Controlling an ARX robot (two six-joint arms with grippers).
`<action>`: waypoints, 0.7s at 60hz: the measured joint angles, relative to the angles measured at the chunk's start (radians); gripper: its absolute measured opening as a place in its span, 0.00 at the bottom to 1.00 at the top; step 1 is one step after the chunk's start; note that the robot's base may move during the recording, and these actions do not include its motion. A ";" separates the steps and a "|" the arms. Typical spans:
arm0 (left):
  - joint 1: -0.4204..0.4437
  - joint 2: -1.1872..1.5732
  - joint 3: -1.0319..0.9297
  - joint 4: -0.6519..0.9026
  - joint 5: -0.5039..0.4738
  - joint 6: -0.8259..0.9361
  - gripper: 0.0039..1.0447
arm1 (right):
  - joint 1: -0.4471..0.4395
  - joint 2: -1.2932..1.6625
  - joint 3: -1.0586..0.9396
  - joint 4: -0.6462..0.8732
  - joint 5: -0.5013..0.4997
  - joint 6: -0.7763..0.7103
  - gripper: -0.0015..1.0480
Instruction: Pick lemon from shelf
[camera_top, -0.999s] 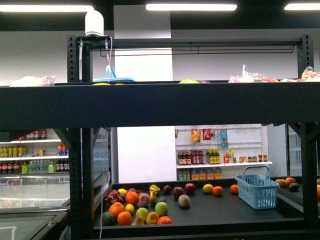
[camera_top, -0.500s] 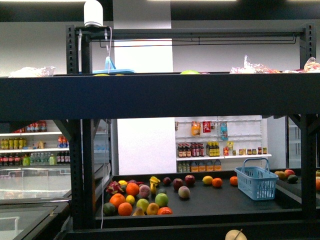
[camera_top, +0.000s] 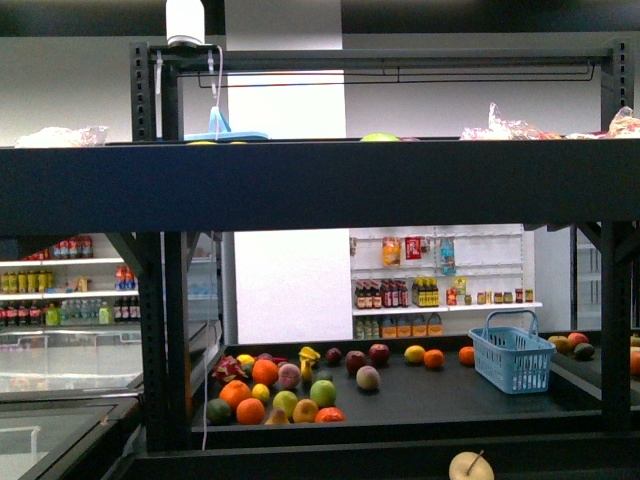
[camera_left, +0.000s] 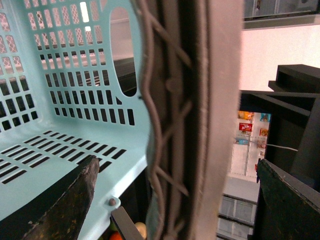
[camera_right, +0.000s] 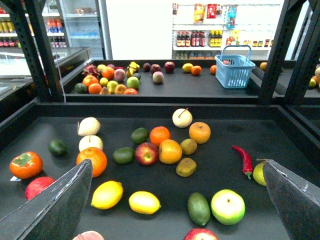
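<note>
I will next pick up the basket with my left gripper by its grey handle. This leaves the basket's slotted body free to receive the lemon.
Two lemons lie side by side on the near part of the shelf's dark deck in the right wrist view: one nearer the left finger, one beside it. My right gripper is open and empty, above the deck and short of the lemons, touching nothing. My left gripper is open, with a light blue plastic basket close by and its grey-brown handle between the fingers. The front view shows the black shelf but no gripper.
Around the lemons lie oranges, a red apple, avocados, a green apple, a kiwi, a red chilli and a persimmon. A farther rack holds more fruit and a blue basket. A pale apple shows at the front view's bottom edge.
The front view has shifted downward: the rack sits higher in the picture and the pale apple has come into view at the bottom edge.
</note>
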 joint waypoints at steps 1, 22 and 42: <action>-0.001 0.005 0.002 0.001 -0.005 0.000 0.93 | 0.000 0.000 0.000 0.000 0.000 0.000 0.98; -0.016 0.045 0.046 0.032 -0.018 0.000 0.45 | 0.000 0.000 0.000 0.000 0.000 0.000 0.98; -0.036 -0.021 0.001 -0.029 -0.014 0.079 0.15 | 0.000 0.000 0.000 0.000 0.000 0.000 0.98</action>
